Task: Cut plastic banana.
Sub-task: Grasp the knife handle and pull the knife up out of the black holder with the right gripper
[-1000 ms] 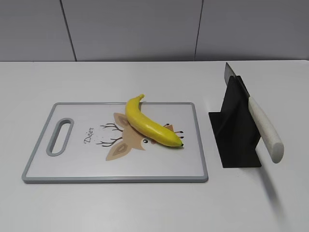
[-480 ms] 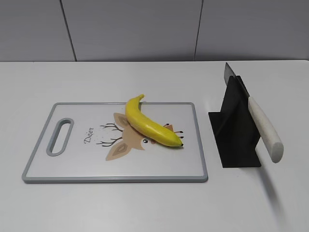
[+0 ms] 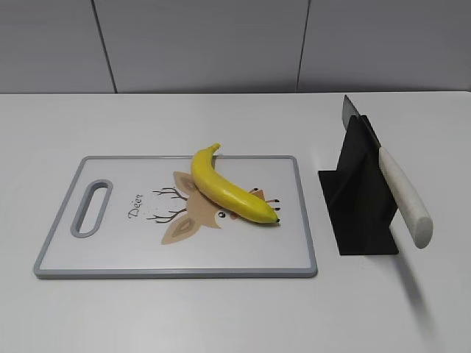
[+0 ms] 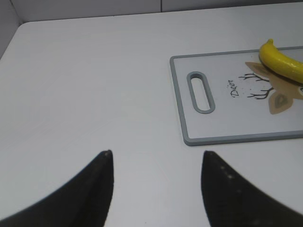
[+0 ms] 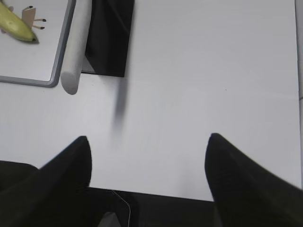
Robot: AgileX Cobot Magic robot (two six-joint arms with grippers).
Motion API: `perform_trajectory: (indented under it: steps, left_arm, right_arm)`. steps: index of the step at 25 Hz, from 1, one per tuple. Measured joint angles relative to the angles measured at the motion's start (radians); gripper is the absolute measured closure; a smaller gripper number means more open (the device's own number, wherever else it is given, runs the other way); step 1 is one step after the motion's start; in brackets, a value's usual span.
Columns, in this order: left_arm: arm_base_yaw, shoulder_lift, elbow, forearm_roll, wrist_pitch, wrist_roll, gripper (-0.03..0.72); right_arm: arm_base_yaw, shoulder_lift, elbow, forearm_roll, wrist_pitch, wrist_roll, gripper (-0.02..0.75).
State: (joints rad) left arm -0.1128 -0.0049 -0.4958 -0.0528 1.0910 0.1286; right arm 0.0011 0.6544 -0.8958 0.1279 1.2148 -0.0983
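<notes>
My right gripper will next grab the knife by its white handle (image 3: 405,197), which sticks out while the knife's blade (image 3: 351,112) sits down in the black stand.
The plastic banana (image 3: 229,188) lies on a grey-rimmed cutting board (image 3: 62,220) with a deer picture, stem at the back. It also shows in the left wrist view (image 4: 282,61) and the right wrist view (image 5: 16,26). A knife with a white handle (image 3: 405,197) rests in a black stand (image 3: 359,202) right of the board. My left gripper (image 4: 156,153) is open and empty over bare table left of the board. My right gripper (image 5: 147,138) is open and empty near the table's front edge, right of the knife handle (image 5: 75,52). Neither gripper shows in the exterior view.
The white table (image 3: 221,118) runs back to a grey panelled wall. The board's handle slot (image 4: 200,91) faces my left gripper. The table's front edge (image 5: 156,193) lies under my right gripper.
</notes>
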Motion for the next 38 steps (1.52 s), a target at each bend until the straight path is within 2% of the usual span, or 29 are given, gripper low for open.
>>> perform_trajectory:
  steps: [5, 12, 16, 19, 31, 38]
  left_arm:
    - [0.000, 0.000, 0.000, 0.000, 0.000, 0.000, 0.115]
    - [0.000, 0.000, 0.000, 0.000, 0.000, 0.000, 0.115]
    - [0.000, 0.000, 0.000, 0.000, 0.000, 0.000, 0.115]
    - [0.000, 0.000, 0.000, 0.000, 0.000, 0.000, 0.115]
    - [0.000, 0.000, 0.000, 0.000, 0.000, 0.000, 0.115]
    - [0.000, 0.000, 0.000, 0.000, 0.000, 0.000, 0.115]
  right_arm:
    - [0.021, 0.124, -0.070, 0.002, 0.000, 0.000, 0.160]
    - [0.097, 0.274, -0.105, 0.004, -0.001, 0.000, 0.160]
    - [0.101, 0.348, -0.130, 0.066, -0.001, -0.002, 0.160]
    - [0.135, 0.413, -0.156, 0.099, -0.001, -0.002, 0.161]
    - [0.368, 0.698, -0.197, 0.048, -0.004, 0.147, 0.161]
    - [0.390, 0.794, -0.198, 0.002, -0.023, 0.238, 0.162]
